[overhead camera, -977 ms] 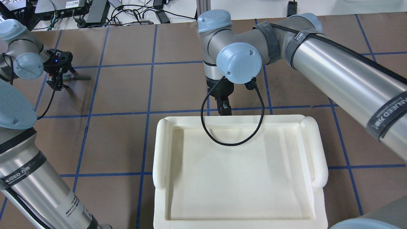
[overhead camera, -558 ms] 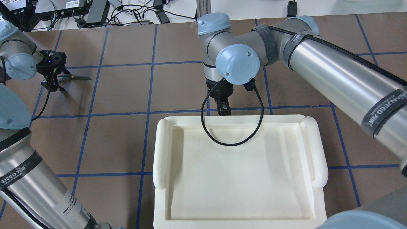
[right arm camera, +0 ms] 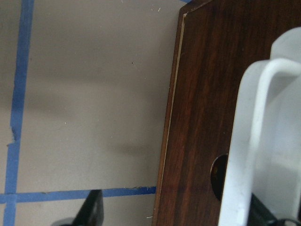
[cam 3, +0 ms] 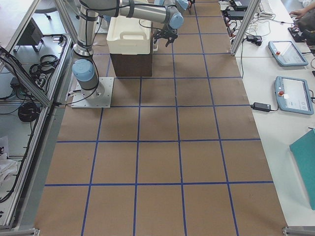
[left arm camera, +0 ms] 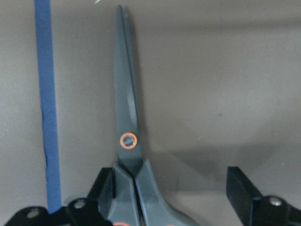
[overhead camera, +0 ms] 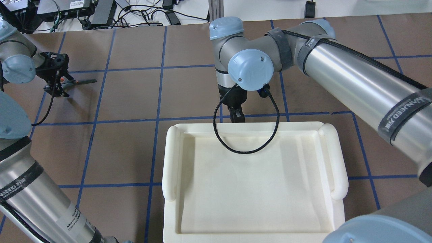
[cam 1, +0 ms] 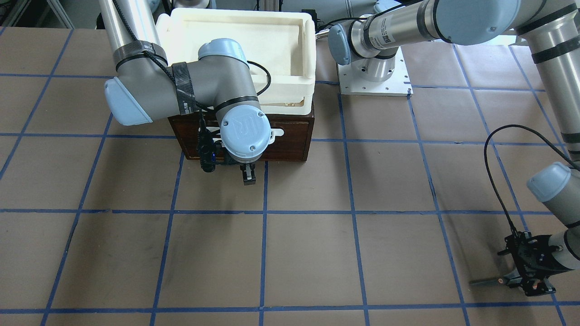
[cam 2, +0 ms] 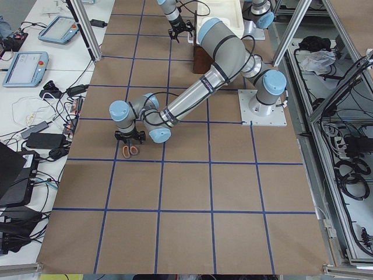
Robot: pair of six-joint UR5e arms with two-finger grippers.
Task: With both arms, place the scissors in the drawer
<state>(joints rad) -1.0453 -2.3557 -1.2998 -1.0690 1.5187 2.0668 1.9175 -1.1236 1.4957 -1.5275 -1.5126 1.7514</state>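
The scissors need to go in the drawer. My left gripper next needs to grab their handles just behind the pivot (left arm camera: 136, 190).
The scissors (overhead camera: 79, 82) lie flat on the brown table at the far left, blades pointing right; the left wrist view shows their orange pivot dot (left arm camera: 128, 141). My left gripper (overhead camera: 62, 84) is open and stands astride the handles, which lie near one finger (left arm camera: 101, 186). The dark brown drawer (cam 1: 290, 140) is shut under the cream tray (overhead camera: 172, 158). My right gripper (cam 1: 248, 175) is open and points down in front of the drawer face (right arm camera: 202, 94). The white bar handle (right arm camera: 254, 141) lies between its fingers, by the right one.
The cream tray (cam 1: 308, 40) sits on top of the drawer cabinet. A black cable loop (overhead camera: 246, 148) hangs from the right wrist over the tray's far edge. Blue tape lines grid the table. Cables and devices lie beyond the far edge (overhead camera: 101, 13).
The left gripper has shifted a little left and towards the scissors' handles. The right arm has barely moved, and the scissors have turned slightly.
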